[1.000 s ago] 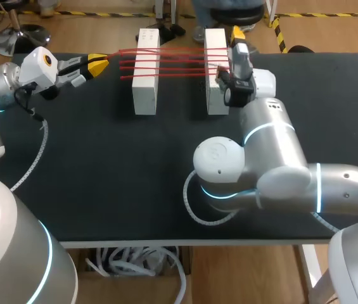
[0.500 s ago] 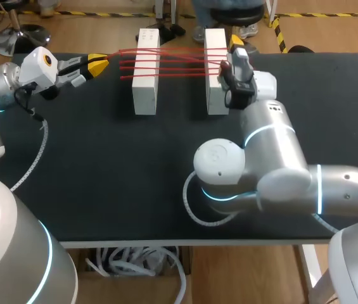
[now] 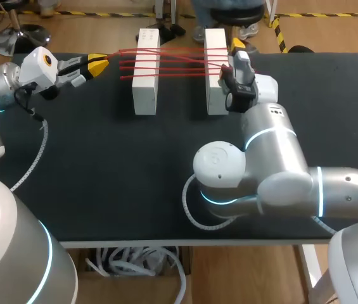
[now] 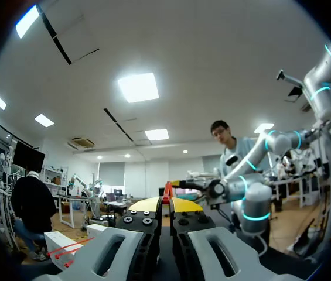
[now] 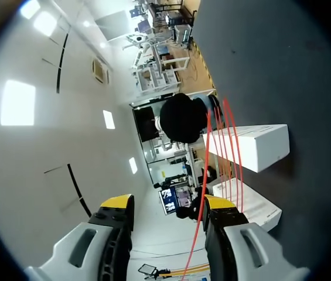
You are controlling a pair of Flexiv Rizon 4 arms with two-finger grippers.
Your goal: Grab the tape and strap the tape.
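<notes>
My right gripper picks up the red tape by its loose end piece next, to strap the tape across the white boxes.
Thin red tape runs in several strands across two upright white boxes, the left box and the right box, at the far side of the black table. My left gripper sits to the left of the left box, shut on the tape's end; the red tape shows pinched between its yellow tips. My right gripper is at the right box's far right side. Its fingers stand apart, and a red strand passes between them close along one finger. Both boxes lie ahead of it.
The black table top has free room across its near half. A white coiled cable hangs from my left arm over the table's left part. Another coil loops at my right arm's elbow.
My right gripper has shifted slightly beside the right box and its fingers have drawn a little closer together. The left arm and the tape strands have not moved.
</notes>
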